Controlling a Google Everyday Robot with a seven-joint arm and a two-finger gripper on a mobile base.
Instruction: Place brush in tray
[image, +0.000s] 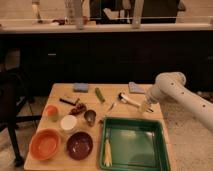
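Next, my gripper picks up the brush near its middle, to place the brush (129, 99) in the green tray.
The brush (129, 99) lies on the wooden table (60, 92) just behind the tray. Its dark head points left and its white handle runs right. The green tray (134, 161) sits at the front right of the table and holds a pale yellow stick (106, 150) along its left side. My gripper (145, 107) hangs at the end of the white arm (170, 84) that comes in from the right. It is right over the handle end of the brush, near the tray's far rim, open and holding nothing.
A small silvery utensil (111, 106) lies left of the brush. Further left are an orange bowl (46, 144), a maroon bowl (80, 145), a white cup (68, 122), a metal cup (90, 117), a green item (100, 95) and a blue sponge (81, 87). A black chair (12, 110) stands at the left.
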